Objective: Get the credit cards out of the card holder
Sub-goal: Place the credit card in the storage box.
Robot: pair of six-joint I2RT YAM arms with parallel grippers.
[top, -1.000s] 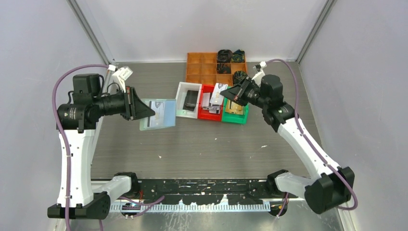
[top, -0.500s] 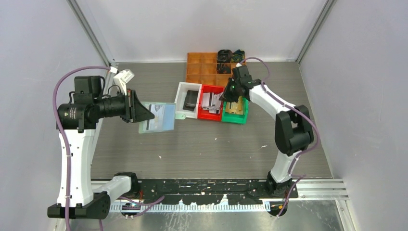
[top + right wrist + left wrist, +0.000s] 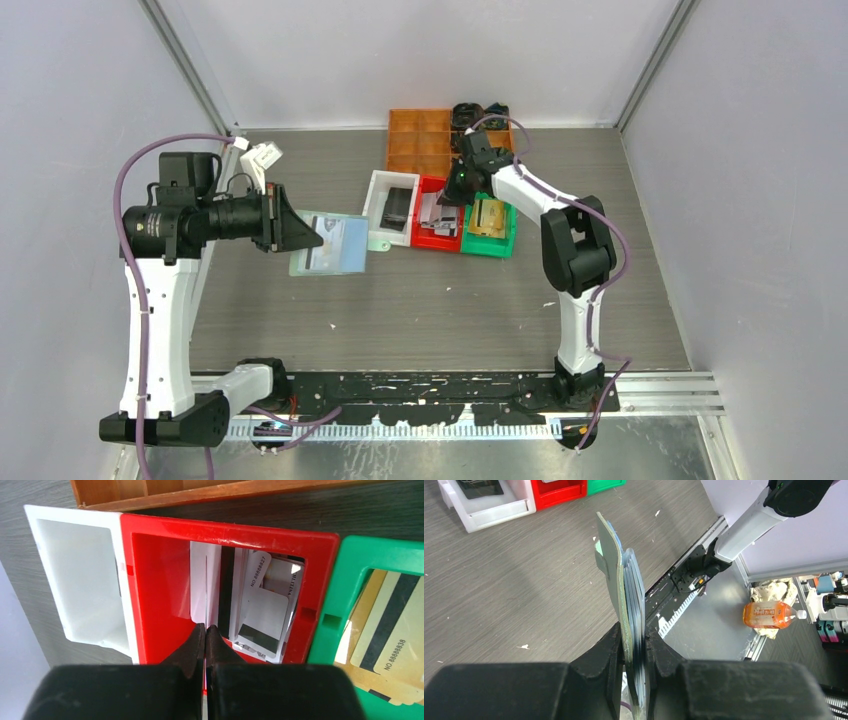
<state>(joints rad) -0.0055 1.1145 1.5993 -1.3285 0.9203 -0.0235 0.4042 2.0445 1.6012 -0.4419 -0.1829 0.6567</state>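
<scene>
My right gripper releases the thin silvery-white card now, since the card is edge-on above the red bin's cards, within the bin's rim, and would land inside.
My left gripper [image 3: 303, 236] is shut on the sage-green card holder [image 3: 330, 244] and holds it above the table, left of the bins. In the left wrist view the holder [image 3: 616, 565] stands edge-on between the fingers of my left gripper [image 3: 634, 636], with bluish pockets fanned out. My right gripper [image 3: 447, 200] hangs over the red bin [image 3: 430, 241]. Its jaws [image 3: 205, 628] are shut on a thin silvery-white card [image 3: 202, 580], seen almost edge-on. Several silvery-white cards [image 3: 265, 612] lie in the red bin [image 3: 155, 585]. Gold-tan cards [image 3: 390, 625] lie in the green bin [image 3: 345, 595].
A white bin [image 3: 377, 212] with a black card [image 3: 398, 205] stands left of the red bin, and a green bin [image 3: 488, 247] stands to its right. An orange compartment tray [image 3: 420, 135] with dark fabric bundles [image 3: 478, 114] stands behind them.
My right arm has folded in and its gripper has moved left from above the green bin to above the red bin, still with the card. The left gripper and the holder have barely moved.
</scene>
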